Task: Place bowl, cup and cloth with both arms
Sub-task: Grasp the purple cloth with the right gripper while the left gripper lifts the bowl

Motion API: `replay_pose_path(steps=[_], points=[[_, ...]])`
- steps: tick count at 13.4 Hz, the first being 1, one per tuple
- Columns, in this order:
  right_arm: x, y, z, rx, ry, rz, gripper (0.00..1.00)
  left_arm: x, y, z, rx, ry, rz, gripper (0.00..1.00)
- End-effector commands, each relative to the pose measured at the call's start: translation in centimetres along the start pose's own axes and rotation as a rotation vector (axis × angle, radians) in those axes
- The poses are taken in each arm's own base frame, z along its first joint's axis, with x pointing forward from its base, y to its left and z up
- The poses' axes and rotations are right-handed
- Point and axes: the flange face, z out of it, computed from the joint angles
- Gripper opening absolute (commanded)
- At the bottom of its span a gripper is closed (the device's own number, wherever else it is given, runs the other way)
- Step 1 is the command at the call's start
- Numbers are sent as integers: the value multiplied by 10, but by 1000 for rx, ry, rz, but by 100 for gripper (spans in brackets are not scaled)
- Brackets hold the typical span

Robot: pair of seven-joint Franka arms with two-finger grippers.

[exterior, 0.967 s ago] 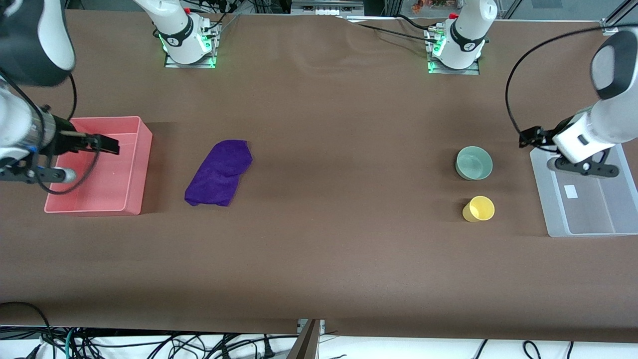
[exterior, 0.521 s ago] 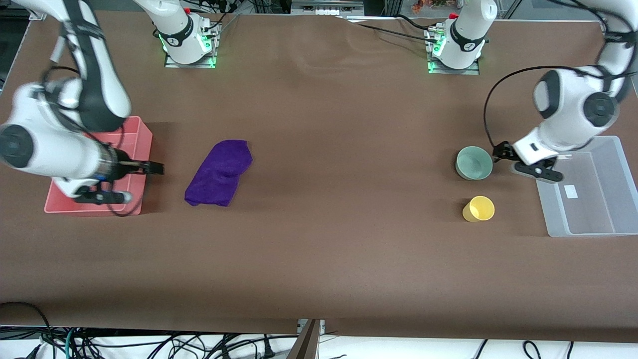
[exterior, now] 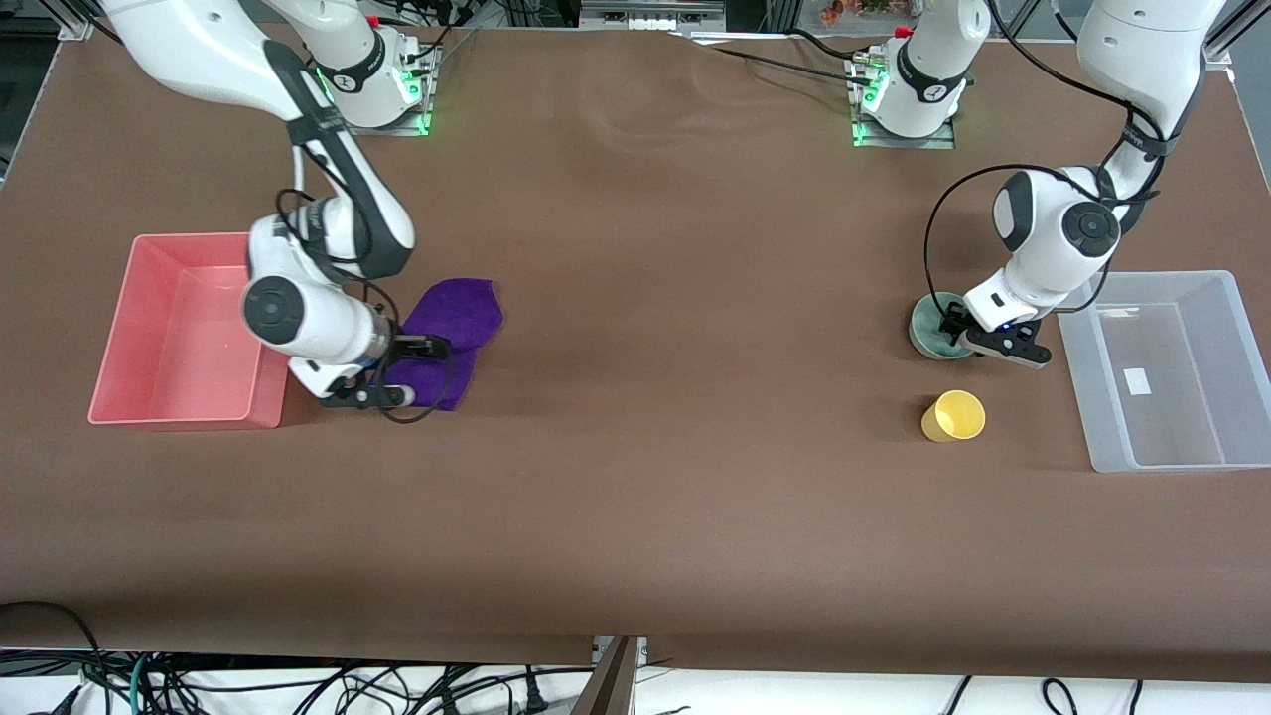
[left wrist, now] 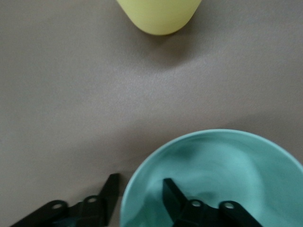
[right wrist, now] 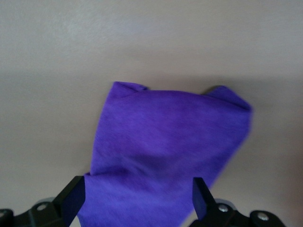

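The right gripper picks up the purple cloth by its middle (exterior: 431, 371) next, to place it in the pink bin (exterior: 191, 334).
The pale green bowl (exterior: 929, 332) stands toward the left arm's end of the table, with the yellow cup (exterior: 955, 416) nearer the front camera. My left gripper (exterior: 955, 326) is open and straddles the bowl's rim; in the left wrist view one finger (left wrist: 176, 195) is inside the bowl (left wrist: 227, 170) and the other is outside, with the cup (left wrist: 158, 15) a little way off. The purple cloth (exterior: 452, 323) lies beside the pink bin. My right gripper (exterior: 425, 349) is open low over the cloth (right wrist: 165, 151), its fingers (right wrist: 75, 196) spread to either side of it.
A pink bin (exterior: 149, 338) stands at the right arm's end of the table, close to the cloth. A clear plastic bin (exterior: 1231, 377) stands at the left arm's end, beside the bowl and cup. The table is covered in brown fabric.
My right gripper moved from the pink bin to over the cloth. My left gripper moved from the clear bin to the bowl and now straddles its rim. Bowl, cup and cloth have not moved.
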Motion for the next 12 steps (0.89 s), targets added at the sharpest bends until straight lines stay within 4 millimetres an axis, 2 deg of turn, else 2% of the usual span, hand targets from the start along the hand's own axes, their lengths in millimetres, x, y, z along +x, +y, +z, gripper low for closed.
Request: replay_pose_path(steps=[1, 3, 4, 5, 6, 7, 8, 10, 12], points=[[-1, 4, 30, -36, 45, -35, 100, 6, -4, -8, 13, 13, 28, 0], [-3, 5, 44, -32, 62, -41, 100, 9, -5, -19, 9, 0, 24, 0], [-4, 5, 49, -29, 69, -41, 98, 15, -10, -33, 9, -7, 20, 0], [-4, 7, 55, -29, 65, -38, 73, 19, -12, -43, 0, -36, 17, 0], [-5, 8, 57, -28, 60, -35, 36, 30, -18, -59, -5, -54, 15, 0], [-5, 8, 56, -29, 57, -35, 7, 39, -25, -73, -14, -87, 13, 0], [-3, 8, 53, -28, 63, -38, 0, 53, -33, -95, -21, -117, 8, 0], [-2, 8, 43, -29, 72, -43, 0, 73, -63, -136, -40, -176, 5, 0], [5, 10, 12, -38, 65, -44, 0, 82, -104, -172, -45, -179, 58, 0]])
